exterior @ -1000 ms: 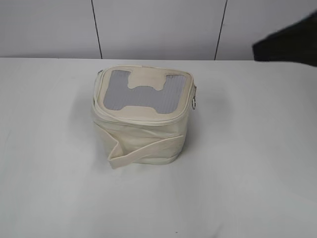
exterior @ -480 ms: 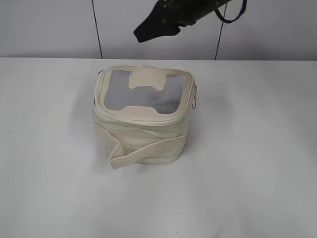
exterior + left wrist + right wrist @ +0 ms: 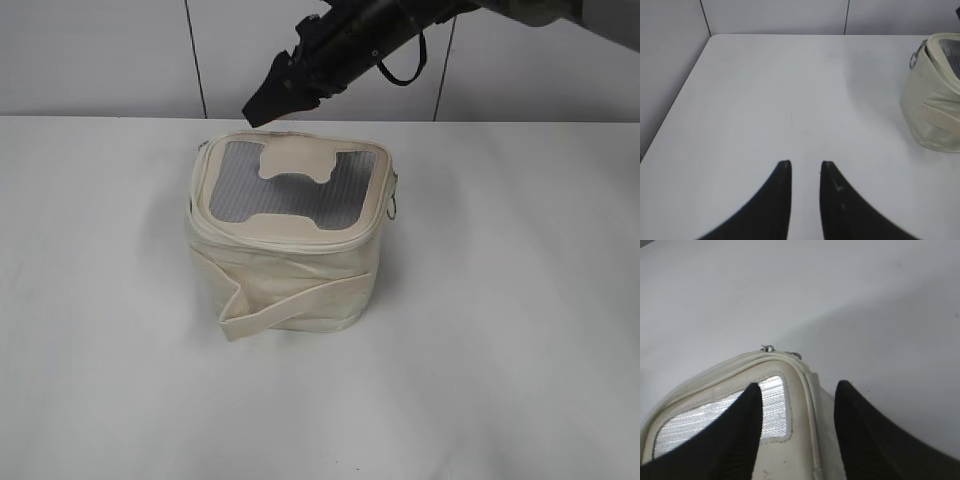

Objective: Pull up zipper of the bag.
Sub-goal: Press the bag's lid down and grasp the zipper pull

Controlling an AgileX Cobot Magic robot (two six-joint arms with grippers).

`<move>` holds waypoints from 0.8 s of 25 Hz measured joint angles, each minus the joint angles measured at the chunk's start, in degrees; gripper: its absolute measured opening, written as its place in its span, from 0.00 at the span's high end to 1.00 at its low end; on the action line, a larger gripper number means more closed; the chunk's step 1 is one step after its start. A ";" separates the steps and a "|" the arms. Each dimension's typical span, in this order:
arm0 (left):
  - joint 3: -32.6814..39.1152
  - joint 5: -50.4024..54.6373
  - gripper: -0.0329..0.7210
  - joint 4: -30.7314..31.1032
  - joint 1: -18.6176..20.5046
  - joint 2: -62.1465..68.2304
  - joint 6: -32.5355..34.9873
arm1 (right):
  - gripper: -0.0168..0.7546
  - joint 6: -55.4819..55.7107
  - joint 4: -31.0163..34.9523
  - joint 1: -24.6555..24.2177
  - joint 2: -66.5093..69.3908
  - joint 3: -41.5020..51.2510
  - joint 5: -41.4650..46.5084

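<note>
The bag needs to stay steady for pulling up the lid's zipper (image 3: 767, 348), so my right gripper will next grab the bag by its rim (image 3: 809, 390).
The cream-white bag (image 3: 290, 270) stands mid-table, with its grey mesh top panel (image 3: 235, 190) and H-shaped patch up and its flat strap across the front. The zipper (image 3: 300, 243) runs around the top rim, with a silver ring pull (image 3: 396, 206) hanging at the right side. My right gripper (image 3: 258, 108) is open and empty, hovering just above the bag's far left corner. In the right wrist view its fingers (image 3: 799, 386) straddle the rim and zipper track (image 3: 810, 405), with small silver pulls (image 3: 768, 348) beyond. My left gripper (image 3: 805, 164) is slightly open and empty over bare table, left of the bag (image 3: 935, 105).
The white table (image 3: 520, 330) ends at a grey panelled wall (image 3: 100, 55) behind the bag. In the left wrist view the table's left edge (image 3: 675, 105) runs along a side wall.
My right arm has swung in from the upper right edge to the left and lowered toward the bag's far left corner. The bag has not moved.
</note>
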 joint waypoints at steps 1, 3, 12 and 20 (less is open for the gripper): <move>0.00 0.00 0.76 0.00 0.00 0.00 0.00 | 0.49 0.18 0.00 0.00 0.56 -0.15 -0.07; 0.00 0.00 0.75 -0.05 0.00 0.00 0.00 | 0.49 0.28 -0.06 0.00 1.50 -0.40 -0.01; 0.00 0.00 0.74 -0.05 0.00 0.24 0.00 | 0.58 2.46 -1.53 0.00 3.02 -0.45 1.83; -0.06 -0.29 0.73 -0.05 0.00 6.53 0.06 | 0.91 3.13 -2.46 0.06 3.41 -1.10 3.92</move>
